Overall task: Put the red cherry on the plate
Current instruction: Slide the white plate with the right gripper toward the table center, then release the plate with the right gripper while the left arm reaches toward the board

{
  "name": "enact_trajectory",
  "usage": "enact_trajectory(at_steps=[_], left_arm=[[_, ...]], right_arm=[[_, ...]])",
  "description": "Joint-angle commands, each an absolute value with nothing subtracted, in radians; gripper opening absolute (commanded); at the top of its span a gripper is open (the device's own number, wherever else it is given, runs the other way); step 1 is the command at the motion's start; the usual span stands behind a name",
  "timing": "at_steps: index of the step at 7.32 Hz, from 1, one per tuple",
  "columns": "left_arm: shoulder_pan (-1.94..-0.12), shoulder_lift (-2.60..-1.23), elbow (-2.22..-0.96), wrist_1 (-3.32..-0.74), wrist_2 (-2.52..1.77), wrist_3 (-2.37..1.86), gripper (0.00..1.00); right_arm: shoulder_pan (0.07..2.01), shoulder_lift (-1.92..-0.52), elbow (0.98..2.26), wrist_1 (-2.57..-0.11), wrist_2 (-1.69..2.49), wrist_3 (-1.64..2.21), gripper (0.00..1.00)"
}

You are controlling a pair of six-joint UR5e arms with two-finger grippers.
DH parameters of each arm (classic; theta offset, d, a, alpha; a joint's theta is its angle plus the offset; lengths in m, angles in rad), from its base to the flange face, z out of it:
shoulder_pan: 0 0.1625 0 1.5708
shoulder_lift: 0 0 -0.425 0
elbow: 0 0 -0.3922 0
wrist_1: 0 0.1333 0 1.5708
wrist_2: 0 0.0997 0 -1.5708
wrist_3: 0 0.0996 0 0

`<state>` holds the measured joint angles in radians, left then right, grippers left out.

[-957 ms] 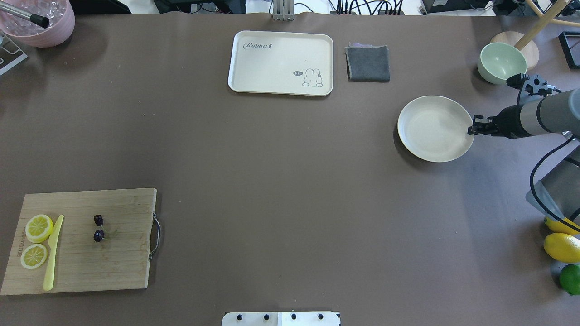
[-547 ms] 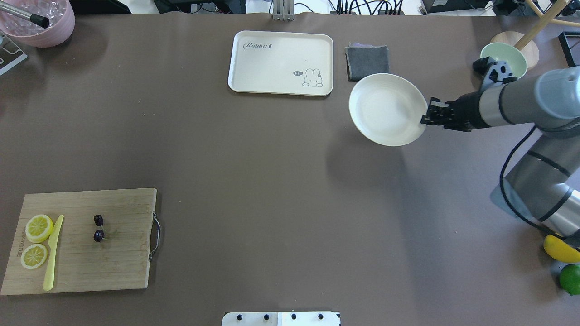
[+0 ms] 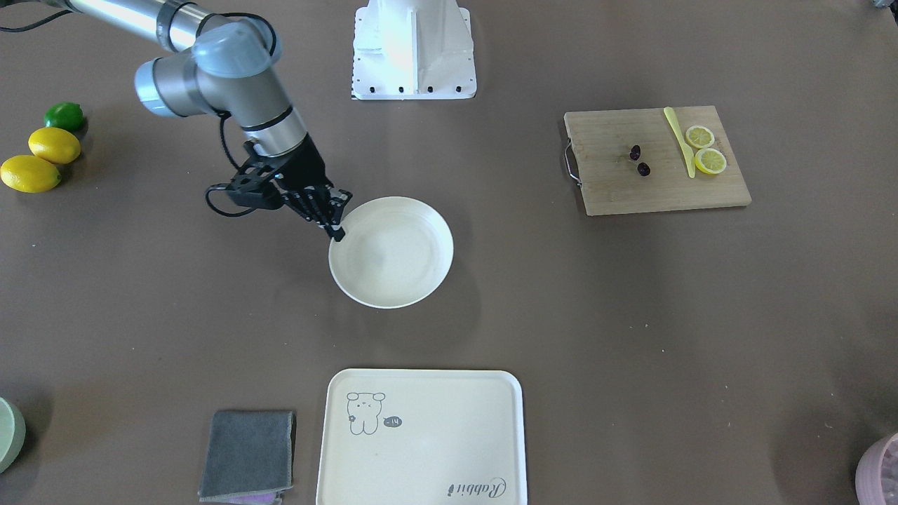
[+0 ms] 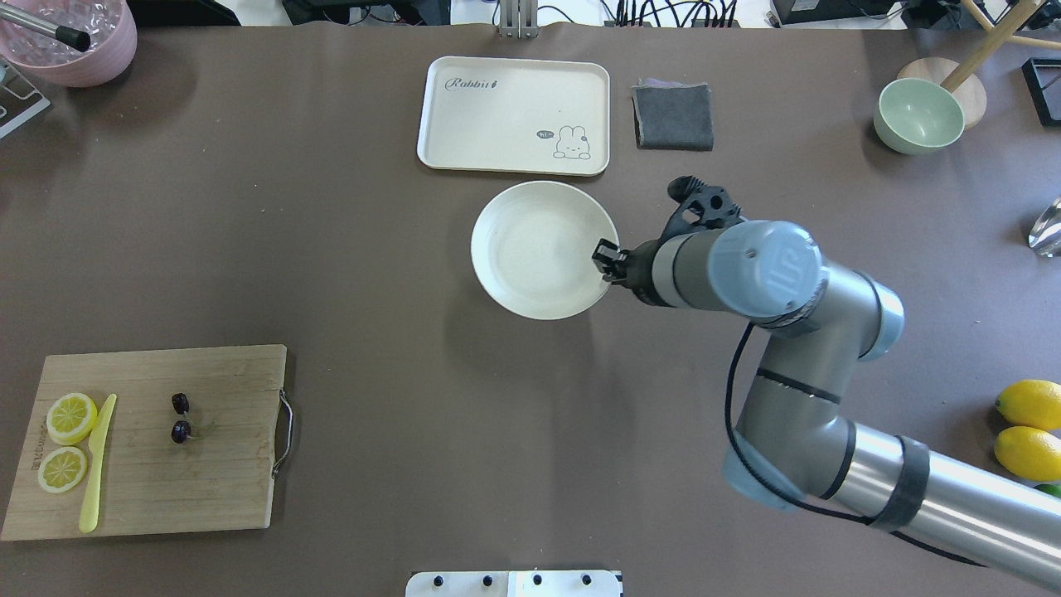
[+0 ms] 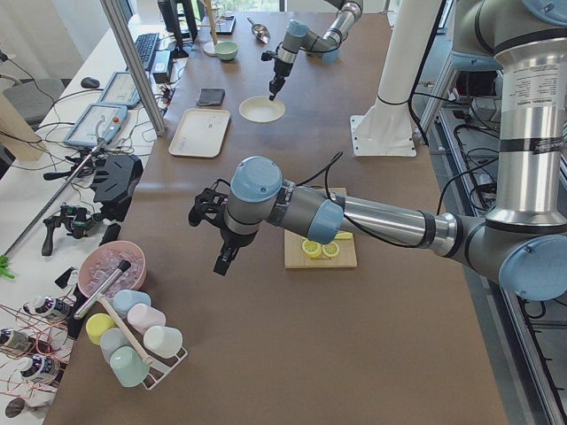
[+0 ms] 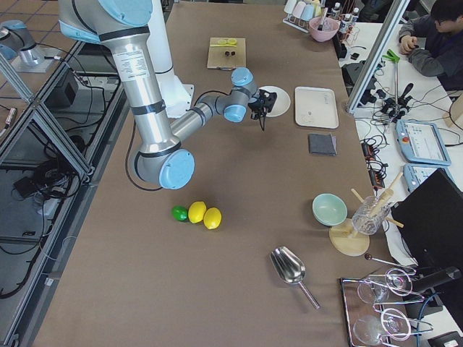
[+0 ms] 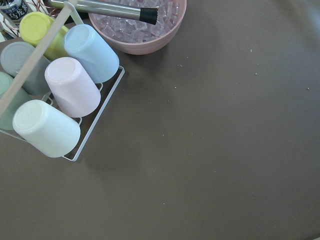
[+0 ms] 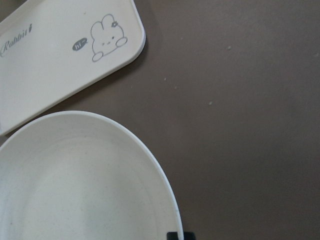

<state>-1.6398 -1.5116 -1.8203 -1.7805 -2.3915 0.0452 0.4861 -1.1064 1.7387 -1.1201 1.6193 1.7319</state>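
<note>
The cream plate stays in my closed right gripper, which should first move about 7 cm across toward the cutting board and about 1 cm down. The plate's edge hovers over its offset shadow, so it is too early to release the plate.
The red cherry (image 4: 180, 417), a pair of tiny dark fruits, lies on the wooden cutting board (image 4: 224, 473) at the near left, also seen as the cherry (image 3: 639, 160) in the front-facing view. My right gripper (image 4: 605, 253) is shut on the right rim of the cream plate (image 4: 535, 249), holding it near the table's middle, far from the cherry. The plate's shadow falls offset beneath it. In the right wrist view the plate (image 8: 75, 185) fills the lower left. My left gripper (image 5: 221, 257) shows only in the exterior left view, so I cannot tell its state.
A cream tray (image 4: 514, 99) and a grey cloth (image 4: 673, 116) lie just beyond the plate. Lemon slices (image 4: 70, 417) and a yellow knife (image 4: 95, 464) share the board. A green bowl (image 4: 918, 114), lemons (image 4: 1028, 423), a pink bowl (image 4: 70, 37) and a cup rack (image 7: 55, 95) line the edges.
My right arm has carried the plate leftward from the table's right side to its middle, just in front of the tray. The cherry has not moved.
</note>
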Motion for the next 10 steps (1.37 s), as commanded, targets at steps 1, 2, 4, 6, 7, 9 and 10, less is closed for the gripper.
enact_trajectory(at_steps=[1, 2, 4, 6, 7, 9, 10], left_arm=[[-1.640, -1.511, -1.821, -1.787, -2.391, 0.044, 0.98], [-1.640, -1.511, -1.819, -1.786, -2.391, 0.044, 0.98], [-1.640, -1.509, -1.819, -1.787, -2.391, 0.043, 0.98], [-1.638, -1.511, -1.821, -1.787, -2.393, 0.043, 0.98], [-1.635, -1.514, -1.828, -1.787, -2.393, 0.043, 0.98], [-1.553, -1.510, -1.899, -1.817, -2.475, -0.123, 0.98], [-1.481, -1.461, -1.922, -1.947, -2.471, -0.316, 0.99]], right_arm=[[0.359, -1.016, 1.726, -1.242, 1.485, 1.776, 0.00], [0.339, -0.979, 1.715, -1.303, 1.470, 1.776, 0.00], [0.328, -0.976, 1.701, -1.312, 1.454, 1.767, 0.28], [0.339, -0.974, 1.716, -1.312, 1.433, 1.692, 1.00], [0.386, -0.982, 1.751, -1.318, 1.457, 1.649, 1.00], [0.539, -1.000, 1.836, -1.441, 1.651, 1.512, 1.00], [0.599, -1.046, 1.870, -1.450, 1.705, 1.423, 1.00]])
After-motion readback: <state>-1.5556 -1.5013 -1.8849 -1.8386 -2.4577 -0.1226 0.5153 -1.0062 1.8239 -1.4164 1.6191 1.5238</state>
